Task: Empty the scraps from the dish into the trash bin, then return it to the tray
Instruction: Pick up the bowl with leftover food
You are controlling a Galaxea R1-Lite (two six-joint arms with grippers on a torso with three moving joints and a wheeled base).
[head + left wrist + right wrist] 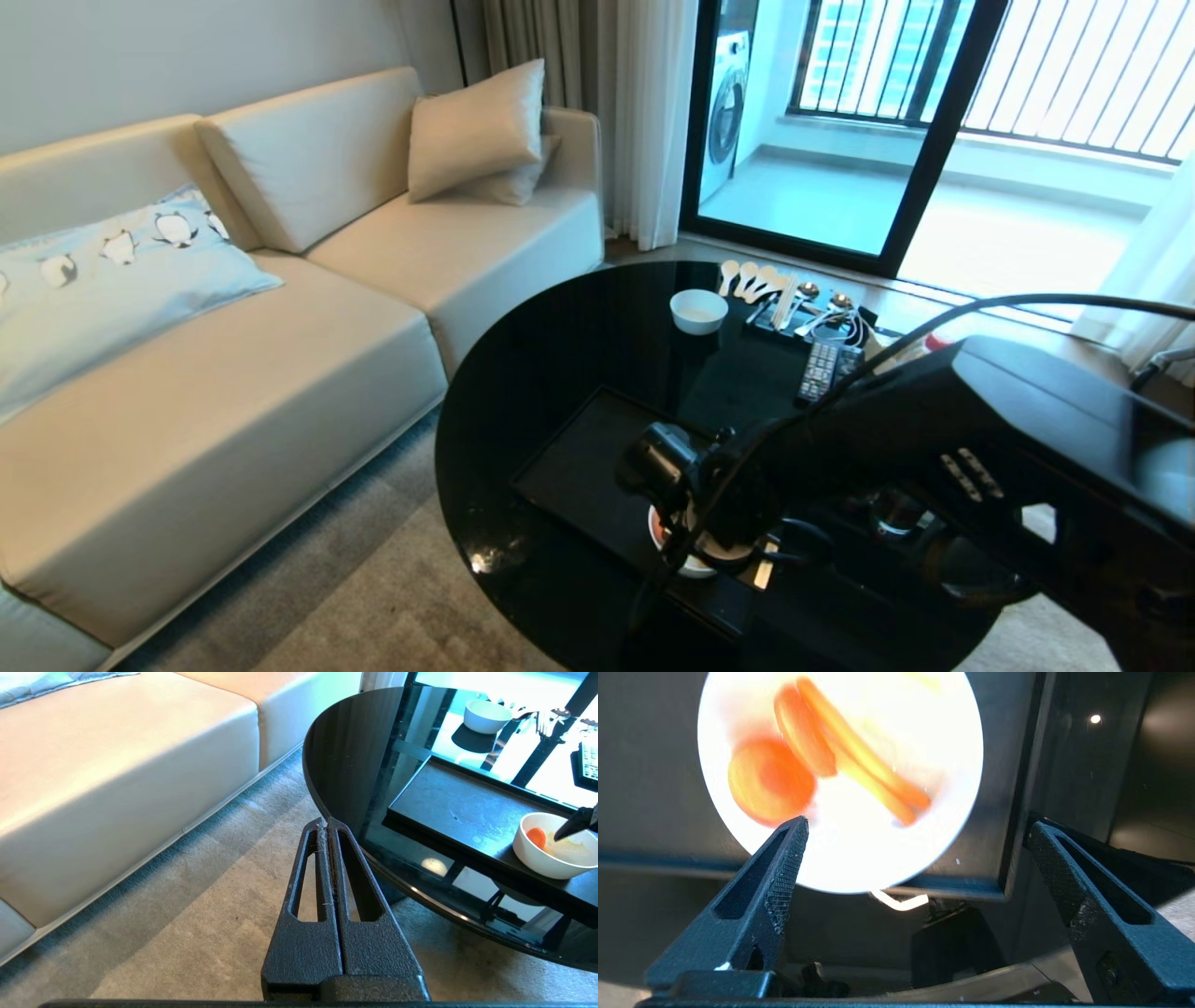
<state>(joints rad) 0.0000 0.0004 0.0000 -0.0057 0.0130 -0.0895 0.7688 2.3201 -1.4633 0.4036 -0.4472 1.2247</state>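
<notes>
I'll next grab the dish's rim beside the carrot sticks with my right gripper, to tip the dish's scraps into the trash bin.
The dish point(840, 858), a white bowl, stands at a near corner of the black tray point(654, 788) on the round table. In it lie the scraps point(803, 756): orange carrot slices and sticks with pale pieces. My right gripper point(917, 825) hangs open just above it. One fingertip point(796, 830) is over the bowl's inside, while the other is well outside it, past the tray's corner. From the head view the right arm covers most of the dish point(695, 563). My left gripper point(326, 821) is shut and empty, parked over the carpet beside the table. The trash bin is out of view.
A smaller white bowl point(698, 310), several white spoons point(747, 277) and a remote point(822, 371) lie at the table's far side. The cream sofa point(280, 308) stands to the left. Carpet point(187, 914) runs between sofa and table.
</notes>
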